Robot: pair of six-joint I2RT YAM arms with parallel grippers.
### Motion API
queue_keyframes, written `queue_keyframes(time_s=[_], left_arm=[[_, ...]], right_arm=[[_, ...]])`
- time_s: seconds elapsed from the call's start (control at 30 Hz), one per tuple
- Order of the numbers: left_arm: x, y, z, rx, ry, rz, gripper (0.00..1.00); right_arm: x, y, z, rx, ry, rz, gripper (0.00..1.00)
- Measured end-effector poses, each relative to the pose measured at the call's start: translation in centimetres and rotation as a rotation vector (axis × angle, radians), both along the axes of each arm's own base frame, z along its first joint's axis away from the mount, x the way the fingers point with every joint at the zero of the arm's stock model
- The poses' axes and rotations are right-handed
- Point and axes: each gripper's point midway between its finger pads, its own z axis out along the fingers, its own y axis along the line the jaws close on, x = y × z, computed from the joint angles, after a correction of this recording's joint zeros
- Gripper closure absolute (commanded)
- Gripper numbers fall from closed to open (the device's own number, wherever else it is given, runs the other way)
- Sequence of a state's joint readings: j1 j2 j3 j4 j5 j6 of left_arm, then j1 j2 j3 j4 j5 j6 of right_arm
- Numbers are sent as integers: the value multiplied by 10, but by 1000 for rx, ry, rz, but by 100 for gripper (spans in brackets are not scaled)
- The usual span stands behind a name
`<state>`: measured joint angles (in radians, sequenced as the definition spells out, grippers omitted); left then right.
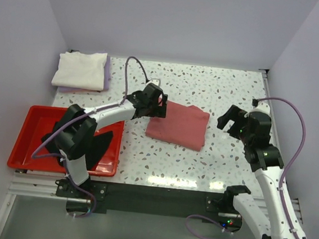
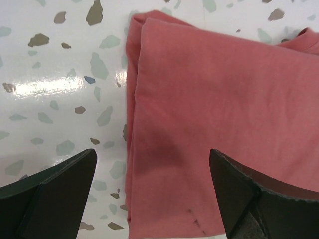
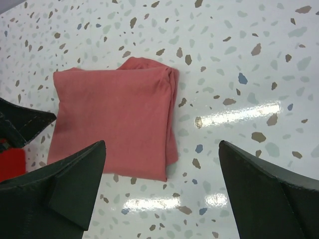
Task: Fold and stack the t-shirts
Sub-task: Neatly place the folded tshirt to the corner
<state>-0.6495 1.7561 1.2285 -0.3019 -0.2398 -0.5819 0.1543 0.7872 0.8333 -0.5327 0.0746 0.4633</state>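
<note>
My left gripper is to grab the dusty red t-shirt next by its folded side edge nearest the stack, with the layers pinched together. It can then stack the t-shirt still folded.
A dusty red t-shirt [image 1: 179, 125] lies folded into a rectangle near the middle of the table. My left gripper [image 1: 159, 105] hovers over its left edge, open and empty. In the left wrist view the shirt [image 2: 214, 109] fills the middle and right, and its folded edge lies between my left gripper's [image 2: 152, 199] spread jaws. My right gripper [image 1: 227, 119] is open and empty, off to the right of the shirt. In the right wrist view the shirt [image 3: 114, 114] lies ahead and to the left of my right gripper [image 3: 162, 189]. A cream-white shirt [image 1: 80, 69] sits folded on a lavender one [image 1: 106, 76] at the back left.
A red plastic tray [image 1: 35, 120] stands at the front left with black cloth [image 1: 102, 141] in it, partly hidden by the left arm. Walls close the table at the back and both sides. The left gripper's tip [image 3: 22, 122] shows at the left of the right wrist view.
</note>
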Motion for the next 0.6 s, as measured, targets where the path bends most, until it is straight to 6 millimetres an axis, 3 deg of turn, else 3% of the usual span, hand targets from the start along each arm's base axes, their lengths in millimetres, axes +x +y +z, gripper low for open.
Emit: queue_keyframes(time_s=[0.2, 0.37, 0.6], left_arm=[[-6, 1, -46, 60, 99, -9, 0], [-5, 1, -72, 98, 146, -10, 7], [6, -8, -73, 93, 137, -10, 31]], right_arm=[[-9, -9, -9, -32, 41, -30, 1], [-14, -10, -16, -52, 77, -18, 1], [-15, -9, -17, -61, 80, -6, 1]])
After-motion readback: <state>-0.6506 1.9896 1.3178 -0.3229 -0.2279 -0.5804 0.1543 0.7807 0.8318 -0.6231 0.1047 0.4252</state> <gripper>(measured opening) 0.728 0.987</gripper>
